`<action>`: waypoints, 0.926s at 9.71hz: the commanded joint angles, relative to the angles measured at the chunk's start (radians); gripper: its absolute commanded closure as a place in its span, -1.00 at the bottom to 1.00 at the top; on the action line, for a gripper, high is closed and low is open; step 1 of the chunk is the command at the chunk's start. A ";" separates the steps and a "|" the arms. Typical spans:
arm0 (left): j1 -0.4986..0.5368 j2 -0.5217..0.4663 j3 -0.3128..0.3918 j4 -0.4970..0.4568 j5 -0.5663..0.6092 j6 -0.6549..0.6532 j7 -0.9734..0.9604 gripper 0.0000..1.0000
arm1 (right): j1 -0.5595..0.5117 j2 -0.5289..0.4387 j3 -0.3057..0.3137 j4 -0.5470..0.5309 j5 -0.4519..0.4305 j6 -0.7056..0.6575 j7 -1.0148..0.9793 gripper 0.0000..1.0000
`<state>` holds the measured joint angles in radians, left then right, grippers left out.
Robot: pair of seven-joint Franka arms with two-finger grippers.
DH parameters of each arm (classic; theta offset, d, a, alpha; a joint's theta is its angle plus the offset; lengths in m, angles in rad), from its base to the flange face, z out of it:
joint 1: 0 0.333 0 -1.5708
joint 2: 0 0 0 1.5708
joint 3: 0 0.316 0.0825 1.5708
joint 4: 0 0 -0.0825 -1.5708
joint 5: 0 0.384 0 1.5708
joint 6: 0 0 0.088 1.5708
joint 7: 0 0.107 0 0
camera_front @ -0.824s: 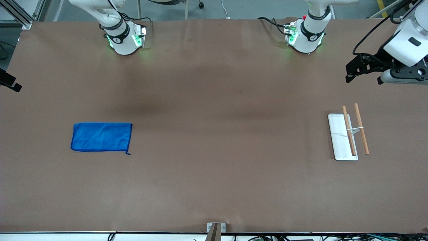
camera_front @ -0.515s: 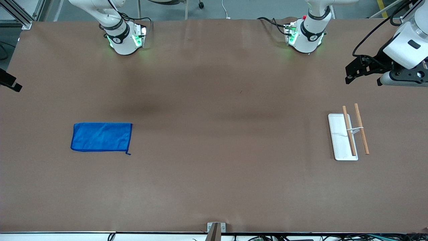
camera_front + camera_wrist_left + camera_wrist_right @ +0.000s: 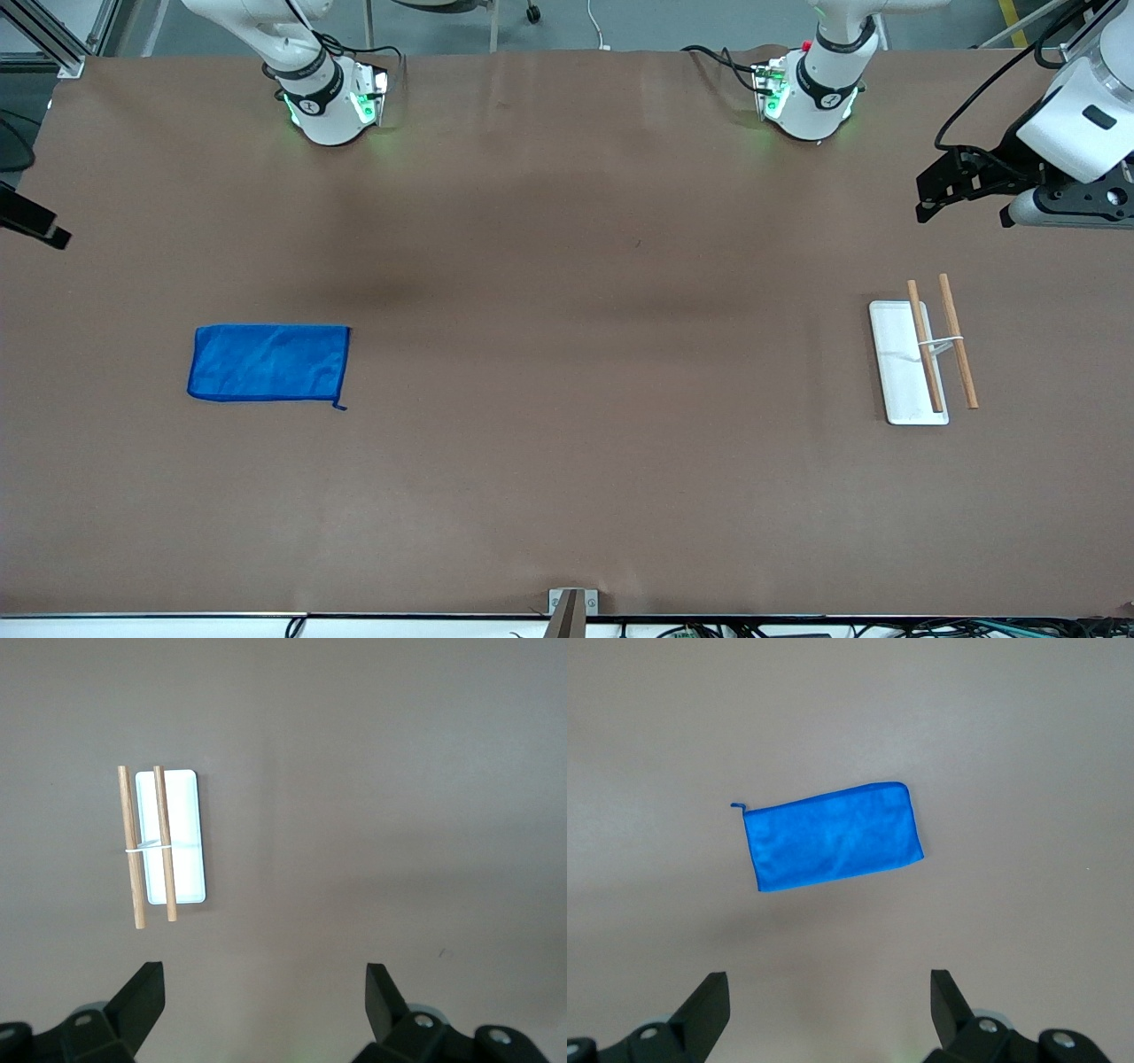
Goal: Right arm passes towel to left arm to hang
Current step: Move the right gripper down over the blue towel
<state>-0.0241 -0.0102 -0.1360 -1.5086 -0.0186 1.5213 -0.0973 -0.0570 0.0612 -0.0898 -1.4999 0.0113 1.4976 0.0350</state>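
My right gripper is to grab the blue towel next by its edge (image 3: 273, 329) (image 3: 840, 875) opposite the loop. The loop will stay free for my left gripper to hang.
The blue towel (image 3: 268, 362) lies flat on the brown table toward the right arm's end, its loop at one corner; it also shows in the right wrist view (image 3: 833, 837). My right gripper (image 3: 829, 985) is open and empty, high over the table beside the towel; only a black tip of it (image 3: 40, 226) shows at the front view's edge. My left gripper (image 3: 923, 199) hangs over the table at the left arm's end, open and empty (image 3: 263, 979), apart from the rack.
A white tray (image 3: 895, 372) with two wooden rods (image 3: 957, 341) on a stand sits toward the left arm's end, nearer to the front camera than the left gripper; the left wrist view shows this tray (image 3: 186, 842) too. Both arm bases (image 3: 332, 97) stand along the table's edge.
The right gripper's tip has crept a little farther into the front view. The left wrist shifted slightly, then held still. The towel has not moved.
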 commanded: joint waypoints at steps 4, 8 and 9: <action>0.006 0.025 -0.001 -0.007 0.003 -0.006 0.010 -1.00 | 0.013 0.098 0.008 -0.449 -0.005 0.552 -0.128 -1.00; 0.006 0.027 -0.001 -0.007 0.003 -0.004 0.010 -1.00 | 0.022 0.248 0.010 -0.663 -0.048 0.955 -0.136 -1.00; 0.006 0.027 -0.001 -0.007 0.003 -0.004 0.010 -1.00 | 0.022 0.281 0.010 -0.702 -0.048 1.042 -0.135 -1.00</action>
<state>-0.0233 0.0004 -0.1334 -1.5066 -0.0186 1.5213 -0.0973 -0.0393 0.3160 -0.0793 -2.1637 -0.0262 2.4632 -0.0921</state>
